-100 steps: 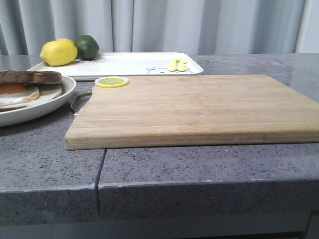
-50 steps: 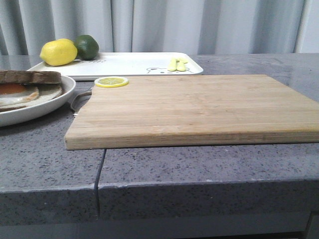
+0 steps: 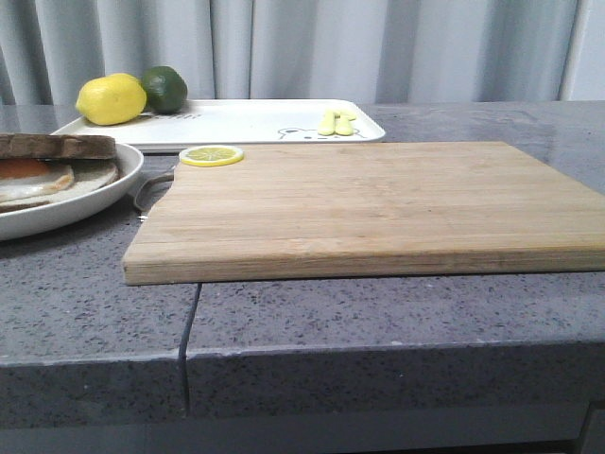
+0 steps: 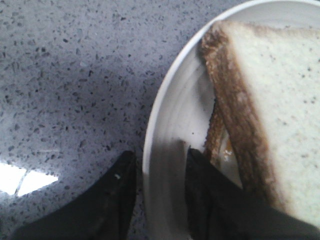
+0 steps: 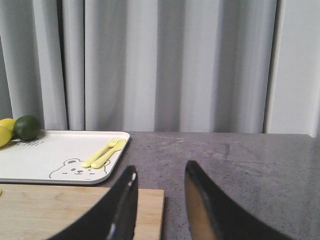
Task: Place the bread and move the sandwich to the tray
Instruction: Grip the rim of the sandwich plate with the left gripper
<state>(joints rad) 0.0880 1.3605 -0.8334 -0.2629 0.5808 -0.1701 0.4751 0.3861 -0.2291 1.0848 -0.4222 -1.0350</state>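
My left gripper has its fingers on both sides of the plate's rim beside the bread, so it should close on the plate (image 3: 104, 189). Closing now would hold it.
The sandwich (image 3: 47, 165) lies on its round white plate (image 3: 104, 189) at the left edge of the front view. A brown-crusted slice of bread (image 4: 270, 100) tops a fried egg (image 3: 28, 180). In the left wrist view my left gripper (image 4: 160, 165) straddles the plate's rim (image 4: 170, 120), one finger outside on the counter and one inside beside the crust, open, with a sliver of counter showing at the outer finger. The white tray (image 3: 246, 121) with the bear drawing sits at the back. My right gripper (image 5: 159, 180) hangs open and empty, facing the tray (image 5: 50, 155).
A bamboo cutting board (image 3: 378, 203) fills the counter's middle, with a lemon slice (image 3: 211, 155) at its back left corner. A lemon (image 3: 112, 99), an avocado (image 3: 165, 88) and yellow cutlery (image 3: 337, 123) rest on the tray. Grey curtains hang behind. Neither arm shows in the front view.
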